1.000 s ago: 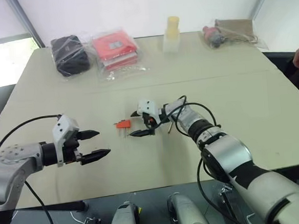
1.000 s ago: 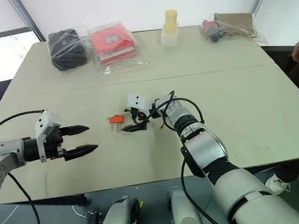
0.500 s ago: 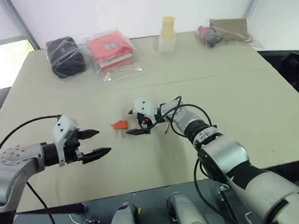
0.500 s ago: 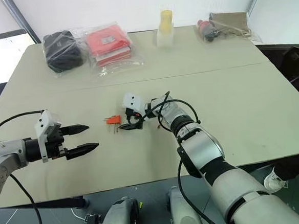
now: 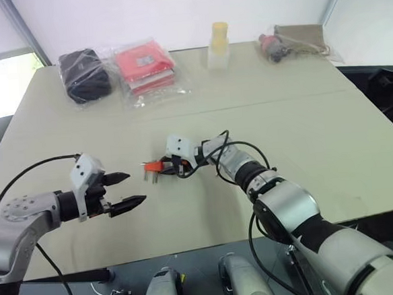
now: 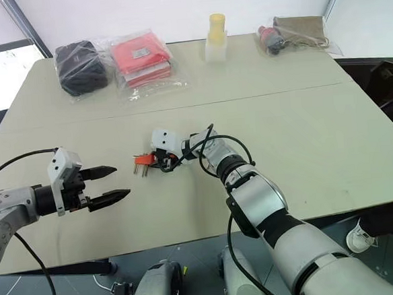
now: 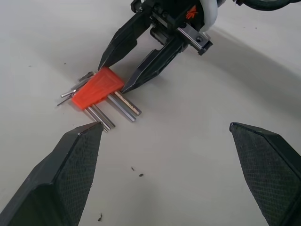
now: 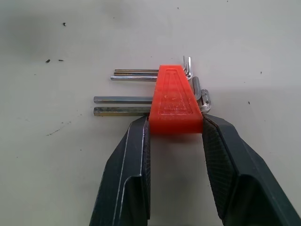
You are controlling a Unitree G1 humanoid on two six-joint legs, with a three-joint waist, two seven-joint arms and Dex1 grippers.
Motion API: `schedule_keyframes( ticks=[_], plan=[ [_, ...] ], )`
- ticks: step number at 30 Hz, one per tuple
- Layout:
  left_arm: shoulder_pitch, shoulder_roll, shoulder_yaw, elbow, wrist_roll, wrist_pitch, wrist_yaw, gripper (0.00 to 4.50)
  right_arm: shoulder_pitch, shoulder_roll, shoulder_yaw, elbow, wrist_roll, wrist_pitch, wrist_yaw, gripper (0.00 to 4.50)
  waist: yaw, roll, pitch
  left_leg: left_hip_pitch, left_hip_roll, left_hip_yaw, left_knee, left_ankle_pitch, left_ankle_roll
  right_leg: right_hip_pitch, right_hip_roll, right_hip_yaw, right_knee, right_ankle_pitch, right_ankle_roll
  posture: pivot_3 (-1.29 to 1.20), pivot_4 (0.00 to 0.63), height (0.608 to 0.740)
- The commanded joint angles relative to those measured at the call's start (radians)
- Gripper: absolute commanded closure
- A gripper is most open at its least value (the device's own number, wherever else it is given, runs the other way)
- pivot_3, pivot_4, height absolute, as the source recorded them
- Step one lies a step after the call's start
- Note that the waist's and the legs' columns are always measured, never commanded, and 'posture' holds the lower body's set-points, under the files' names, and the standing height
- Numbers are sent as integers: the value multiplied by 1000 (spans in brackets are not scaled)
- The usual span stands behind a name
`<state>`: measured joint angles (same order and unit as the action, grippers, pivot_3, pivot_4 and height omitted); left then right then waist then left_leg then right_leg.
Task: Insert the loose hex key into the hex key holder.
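My left gripper grabs the hex key holder by its free narrow end next, since my right gripper's fingertips cover the wide end.
The hex key holder is a small orange block with several thin metal keys sticking out of it, and it lies flat on the beige table. My right gripper has a finger pressed against each side of the block's wide end. The left wrist view shows the same grip on the holder. A thin short rod, probably the loose hex key, lies on the table just under my right wrist. My left gripper hovers open to the left of the holder, holding nothing.
Along the far edge stand a black bundle in clear wrap, a red packet in clear wrap, a yellow-capped bottle and a bagged brown item. Black cables loop around my right wrist.
My right gripper slid left up to the orange holder and its fingers closed on the block. The left gripper stayed where it was, open. The head view shifted slightly.
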<state>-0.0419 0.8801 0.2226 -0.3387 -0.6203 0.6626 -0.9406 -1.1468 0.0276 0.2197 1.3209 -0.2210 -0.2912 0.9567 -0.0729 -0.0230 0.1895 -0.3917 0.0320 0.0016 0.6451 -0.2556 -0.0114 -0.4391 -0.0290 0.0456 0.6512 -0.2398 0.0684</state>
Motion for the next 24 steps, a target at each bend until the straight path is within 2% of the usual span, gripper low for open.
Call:
schedule_keyframes(
  ticks=[1, 5, 10, 13, 17, 20, 24],
  plan=[
    [6, -2, 38, -27, -4, -23, 2, 0, 3, 11, -6, 5, -5, 2, -8, 3484, 0, 0, 0, 0, 0, 0, 0, 0, 0, 0, 0, 0, 0, 0, 0, 0, 150, 740],
    [-1, 0, 36, -14, -2, -29, 0, 0, -8, -14, -11, -11, -3, -44, -13, 3484, 1, 0, 0, 0, 0, 0, 0, 0, 0, 0, 0, 0, 0, 0, 0, 0, 150, 740],
    [-121, 5, 72, 86, -83, 23, -25, 0, -61, -137, 18, -151, -25, -367, -9, 3484, 8, 1, 1, -2, -1, -1, 0, 0, -1, 0, 0, -2, 0, 0, 0, 0, 150, 740],
    [-261, 9, 42, 184, -98, 50, -57, 0, -67, -222, 51, -264, -40, -540, 6, 3484, 7, 0, 1, -3, -2, -1, 1, 1, -1, 0, 0, -3, -1, 0, 0, 0, 150, 740],
    [-463, -41, -13, 336, -97, 59, -107, 0, -78, -319, 78, -370, -64, -677, -20, 3484, 4, 0, 1, -2, -4, -1, 1, 1, -1, 0, 2, -2, -1, 0, 1, 0, 150, 740],
    [-609, -115, -70, 468, -85, 53, -161, 0, -105, -388, 91, -389, -134, -754, -112, 3484, 5, 0, 1, -2, -4, 0, 1, 1, -1, 0, 2, -2, 0, 0, 1, 0, 150, 740],
    [-724, -200, -143, 588, -60, 38, -246, 0, -141, -441, 98, -386, -196, -787, -212, 3484, 3, 0, 1, -2, -5, 3, 2, 1, -2, 0, 2, -2, 0, 0, 1, 0, 150, 740]
  ],
)
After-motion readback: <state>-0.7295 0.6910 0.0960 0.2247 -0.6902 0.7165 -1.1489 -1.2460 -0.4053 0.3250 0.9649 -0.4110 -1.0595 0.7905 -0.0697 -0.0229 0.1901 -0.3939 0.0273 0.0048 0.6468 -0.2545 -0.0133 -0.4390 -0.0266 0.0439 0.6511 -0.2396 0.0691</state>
